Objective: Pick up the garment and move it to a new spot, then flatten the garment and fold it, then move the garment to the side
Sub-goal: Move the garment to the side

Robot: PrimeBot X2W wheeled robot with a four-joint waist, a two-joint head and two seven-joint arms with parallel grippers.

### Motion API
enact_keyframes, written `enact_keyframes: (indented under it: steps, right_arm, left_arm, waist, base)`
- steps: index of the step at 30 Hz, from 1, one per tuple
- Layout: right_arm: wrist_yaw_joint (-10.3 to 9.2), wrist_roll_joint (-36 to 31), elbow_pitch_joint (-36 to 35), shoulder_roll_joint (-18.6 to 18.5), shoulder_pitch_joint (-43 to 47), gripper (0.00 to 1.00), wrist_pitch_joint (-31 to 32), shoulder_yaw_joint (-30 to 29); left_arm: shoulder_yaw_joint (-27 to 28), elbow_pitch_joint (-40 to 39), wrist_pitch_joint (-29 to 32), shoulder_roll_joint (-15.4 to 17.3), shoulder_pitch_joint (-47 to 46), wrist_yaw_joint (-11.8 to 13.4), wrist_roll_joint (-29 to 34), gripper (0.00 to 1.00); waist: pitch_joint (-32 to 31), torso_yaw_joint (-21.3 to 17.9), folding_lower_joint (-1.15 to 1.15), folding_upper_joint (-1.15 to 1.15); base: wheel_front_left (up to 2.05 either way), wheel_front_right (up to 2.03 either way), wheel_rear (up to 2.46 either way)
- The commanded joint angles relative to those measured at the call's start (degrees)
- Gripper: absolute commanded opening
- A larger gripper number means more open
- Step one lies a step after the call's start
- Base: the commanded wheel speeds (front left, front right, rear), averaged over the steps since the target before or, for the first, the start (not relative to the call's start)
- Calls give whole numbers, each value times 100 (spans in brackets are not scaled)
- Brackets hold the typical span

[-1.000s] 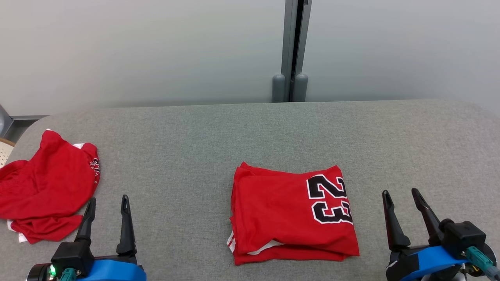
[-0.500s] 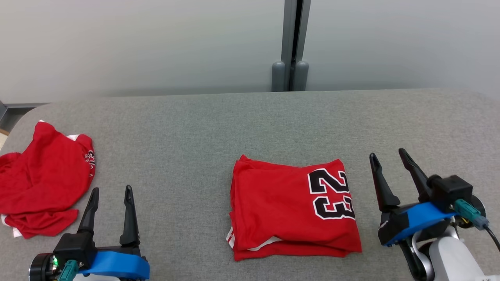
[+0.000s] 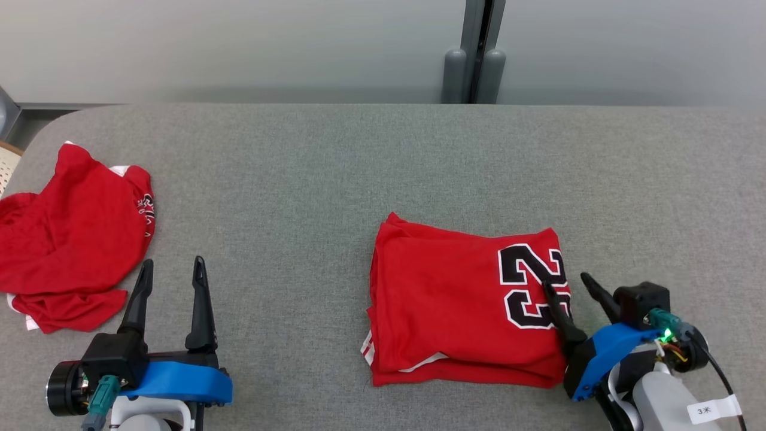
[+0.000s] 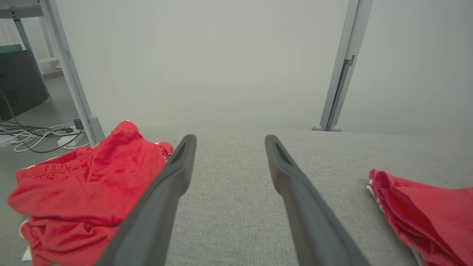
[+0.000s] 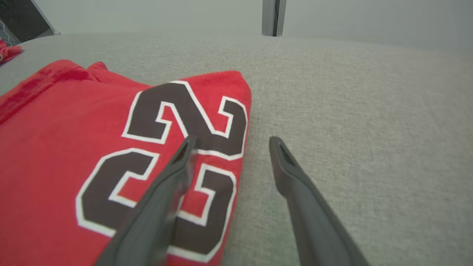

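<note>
The folded jersey needs to move to the side, so my right gripper needs to grab the jersey's edge along the number 23 next.
The garment [image 3: 455, 299], a red jersey with a black number 23, lies folded in a neat rectangle at the middle of the grey table [image 3: 335, 167]. My right gripper [image 3: 565, 281] is open and straddles its right edge: one finger over the number, the other over bare table. In the right wrist view the garment [image 5: 74, 147] lies under my right gripper [image 5: 231, 142] at the left finger. My left gripper [image 3: 172, 264] stands open at the lower left over bare table, holding nothing. The left wrist view has my left gripper [image 4: 229, 138] open, the garment [image 4: 425, 214] at its right.
A second red garment [image 3: 66, 233] lies crumpled at the table's left end, just left of my left gripper; it is the crumpled garment [image 4: 85, 184] in the left wrist view. A grey post [image 3: 479, 54] stands behind the far edge. Cables [image 4: 33, 135] lie on the floor.
My right gripper has moved left and down to the folded garment's right edge, still open. The head camera has shifted, so the whole scene sits differently. My left gripper has stayed put.
</note>
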Motion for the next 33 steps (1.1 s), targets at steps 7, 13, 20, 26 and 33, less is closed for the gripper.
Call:
enact_keyframes:
  steps: [7, 13, 20, 26, 33]
  right_arm:
    - [-1, 254, 691, 43, -196, 100, -101, 313]
    - [6, 560, 976, 155, -155, 56, -58, 694]
    - [-6, 815, 873, -134, -476, 0, -370, 833]
    - [-5, 851, 782, -435, -835, 0, -502, 726]
    - [-5, 875, 707, -849, -1170, 0, -585, 417]
  left_arm:
    - [37, 31, -25, -82, -207, -53, 96, 100]
    - [66, 53, -25, -153, -267, -97, 123, 100]
    - [142, 57, -25, -216, -287, -144, 150, 100]
    - [200, -6, -25, -249, -380, -194, 189, 100]
    - [317, -140, -25, -231, -628, -247, 258, 100]
  waist:
    - [163, 21, -1, 0]
    - [216, 4, -1, 0]
    - [276, -79, -1, 0]
    - [463, -281, -1, 0]
    - [945, -772, -1, 0]
  base:
    - [0, 0, 0]
    - [0, 0, 0]
    - [0, 0, 0]
    - [0, 0, 0]
    - [0, 0, 0]
